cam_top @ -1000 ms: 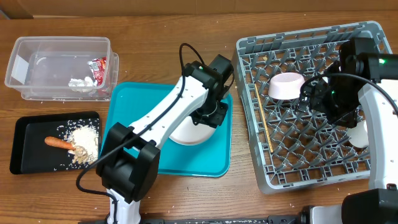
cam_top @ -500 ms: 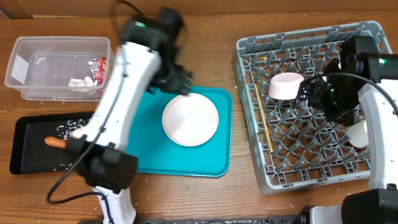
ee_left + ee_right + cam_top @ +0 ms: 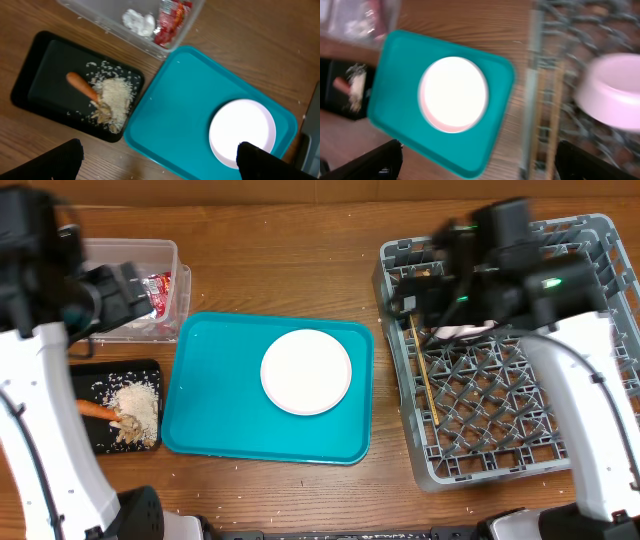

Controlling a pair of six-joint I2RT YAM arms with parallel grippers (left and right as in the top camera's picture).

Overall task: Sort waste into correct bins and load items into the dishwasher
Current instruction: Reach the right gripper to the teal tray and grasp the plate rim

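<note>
My right gripper grabs the plate by its rim on the side facing the grey dish rack point(image 3: 500, 430) next, to leave the plate's opposite rim free.
A round white-pink plate point(image 3: 306, 371) lies flat on the teal tray point(image 3: 215, 425), free of both grippers. My left gripper point(image 3: 115, 292) hangs open and empty high over the clear tub point(image 3: 60, 275), which holds a red wrapper point(image 3: 170, 20) and a white tissue point(image 3: 139, 21). In the black tray point(image 3: 60, 430) lie the carrot point(image 3: 82, 86) and beige scraps point(image 3: 112, 97). Over the back left corner of the grey dish rack point(image 3: 500, 430), my right gripper point(image 3: 425, 295) is open and empty. A pink bowl point(image 3: 612, 92) and chopsticks point(image 3: 422, 380) rest in the rack.
The teal tray point(image 3: 395, 100) fills the middle of the wooden table, with bare wood between it and the rack. Loose rice grains dot the black tray point(image 3: 35, 75). The right arm hides much of the rack's right side.
The left gripper opened, let go of the plate on the teal tray and swung up and left over the clear tub. The right arm rose from the rack's middle toward its back left.
</note>
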